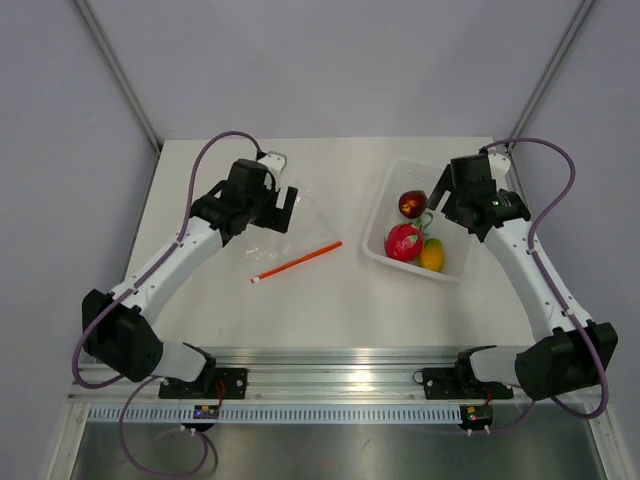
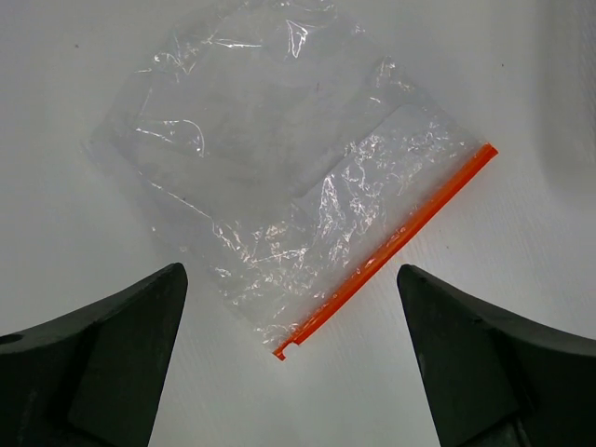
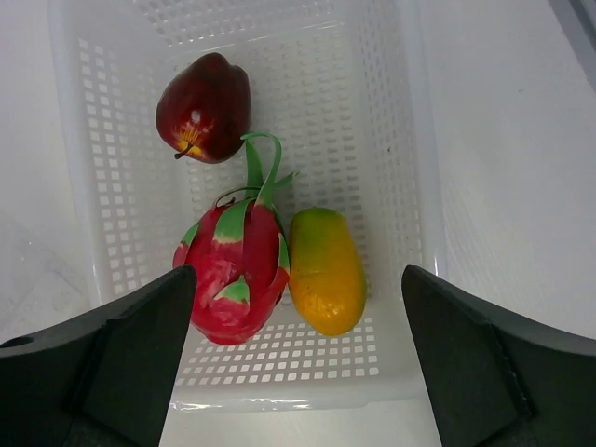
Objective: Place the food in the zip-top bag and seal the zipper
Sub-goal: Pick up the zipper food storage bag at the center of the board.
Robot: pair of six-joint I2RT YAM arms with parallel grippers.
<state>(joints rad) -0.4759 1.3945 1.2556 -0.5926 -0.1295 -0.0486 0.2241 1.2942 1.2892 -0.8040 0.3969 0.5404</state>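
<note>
The left gripper should next grab the zip-top bag by its orange-red zipper edge, between the ends of the zipper, to keep the bag's opening open for the food.
The clear zip-top bag (image 2: 270,158) lies flat and empty on the table, its orange-red zipper (image 2: 386,250) along the near right edge; in the top view the bag (image 1: 280,240) and zipper (image 1: 297,262) lie left of centre. My left gripper (image 2: 292,358) is open above the bag's zipper end, also seen in the top view (image 1: 285,210). The dark red fruit (image 3: 203,107), the pink-red leafy fruit (image 3: 233,270) and the yellow-orange oval fruit (image 3: 324,272) lie in a white perforated basket (image 3: 410,140). My right gripper (image 3: 296,358) is open and empty above the basket (image 1: 440,195).
The white basket (image 1: 386,195) stands right of centre on the white table. A metal rail (image 1: 330,375) with both arm bases runs along the near edge. Grey walls close in the back and sides.
</note>
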